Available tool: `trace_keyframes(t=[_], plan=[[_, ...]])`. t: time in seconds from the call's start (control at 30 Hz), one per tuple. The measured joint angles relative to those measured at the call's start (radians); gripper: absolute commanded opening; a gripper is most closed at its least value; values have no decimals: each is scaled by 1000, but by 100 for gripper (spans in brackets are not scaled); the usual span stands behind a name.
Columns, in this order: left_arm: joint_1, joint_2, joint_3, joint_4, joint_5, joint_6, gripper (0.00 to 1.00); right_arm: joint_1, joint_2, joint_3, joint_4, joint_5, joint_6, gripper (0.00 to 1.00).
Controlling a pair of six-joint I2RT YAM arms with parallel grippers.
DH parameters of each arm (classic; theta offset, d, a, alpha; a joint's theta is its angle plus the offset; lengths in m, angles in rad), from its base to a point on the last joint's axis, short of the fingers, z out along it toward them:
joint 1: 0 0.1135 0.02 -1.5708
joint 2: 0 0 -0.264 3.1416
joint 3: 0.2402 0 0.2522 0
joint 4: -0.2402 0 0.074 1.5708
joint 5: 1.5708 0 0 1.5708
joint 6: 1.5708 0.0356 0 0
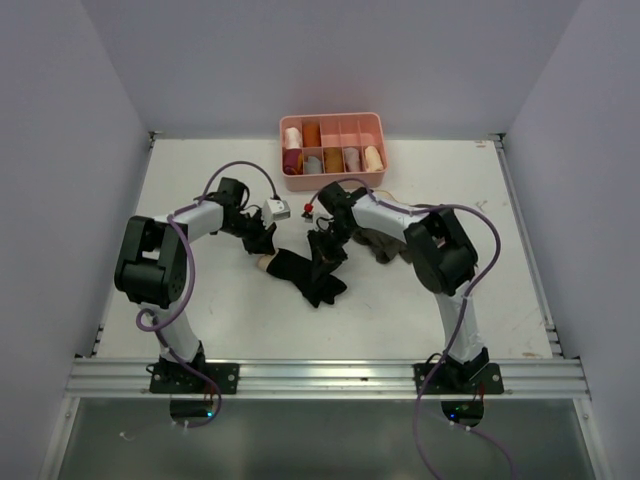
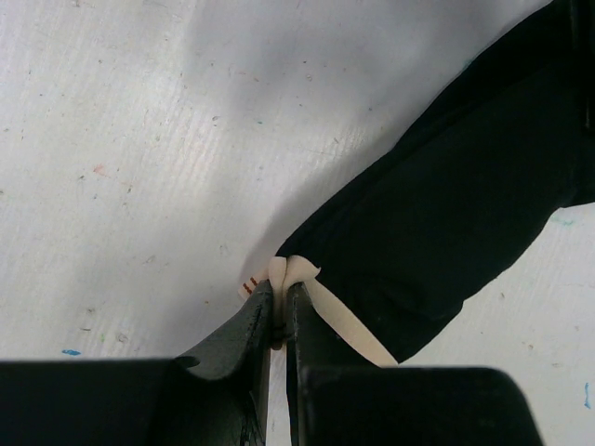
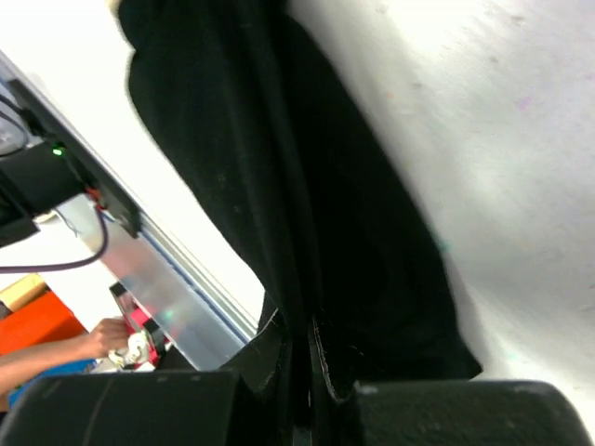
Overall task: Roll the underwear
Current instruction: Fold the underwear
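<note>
The flat, empty table lies close below the pinched beige waistband, so it is time for my left gripper to open now. The waistband would end on the tabletop there.
The underwear (image 1: 305, 275), black cloth with a pale beige waistband, lies stretched and bunched in the middle of the table between both arms. My left gripper (image 1: 262, 242) is shut on the beige waistband at its left end. In the left wrist view the band (image 2: 296, 271) is pinched between the fingertips of the left gripper (image 2: 282, 293), and the black cloth (image 2: 456, 204) runs off to the upper right. My right gripper (image 1: 325, 245) is shut on the cloth's upper right part. In the right wrist view black fabric (image 3: 307, 186) is folded between the closed jaws of the right gripper (image 3: 299, 330).
A pink compartment tray (image 1: 333, 119) with several rolled garments stands at the back of the table. An olive-brown garment (image 1: 385, 248) lies under the right arm. A small grey box (image 1: 278, 210) on a cable sits near the left wrist. A metal rail (image 1: 330, 375) borders the near edge.
</note>
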Motion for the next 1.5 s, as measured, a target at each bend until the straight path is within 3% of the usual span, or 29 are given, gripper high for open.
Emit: trace_keyframes(t=[0.43,0.6,0.93,1.1,1.37,1.5], plan=[[-11,-26,-28,31,-24,14,1,-33,87,4,-40,-8,-97,17],[-13,-54,-44,45,-34,16,28,-33,88,5,-44,-13,-105,16],[-8,-191,-32,26,-79,-150,42,-24,89,-62,-1,-103,-58,14],[24,-249,-70,41,-31,-328,59,-3,70,-180,183,-219,76,15],[225,-192,-123,44,83,-552,60,28,-1,-378,642,-226,423,17],[258,-159,-132,46,131,-634,60,43,-5,-418,821,-186,579,18]])
